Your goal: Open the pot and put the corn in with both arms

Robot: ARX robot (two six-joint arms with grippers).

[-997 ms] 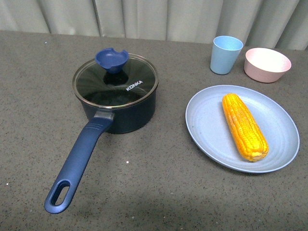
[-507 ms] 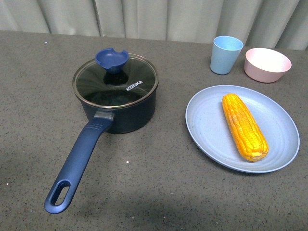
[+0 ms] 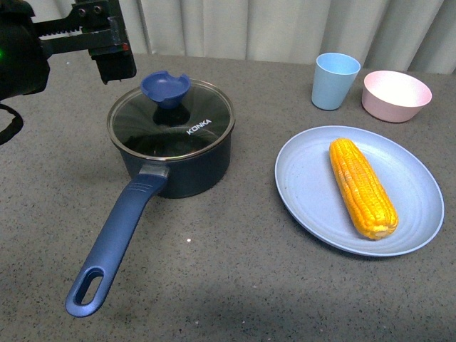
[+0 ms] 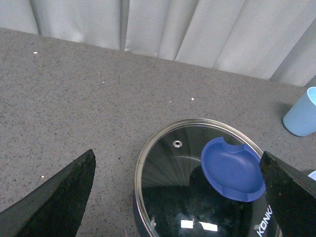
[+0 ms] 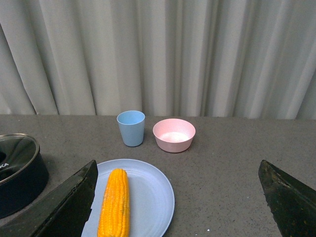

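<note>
I should next use my left gripper to grab the glass lid by its blue knob, to open the pot for the corn.
The dark blue pot stands left of centre, its glass lid on and its long handle pointing toward me. My left gripper hovers open above and to the left of the lid's blue knob. In the left wrist view the knob lies toward one finger of the open left gripper, untouched. The corn lies on a pale blue plate at the right. My right gripper is open and empty, back from the corn; it is outside the front view.
A light blue cup and a pink bowl stand behind the plate. Pale curtains close off the back of the grey table. The pot's rim shows at the edge of the right wrist view.
My left arm has come into the front view at the top left, above and to the left of the pot. The pot, lid and corn have not moved.
</note>
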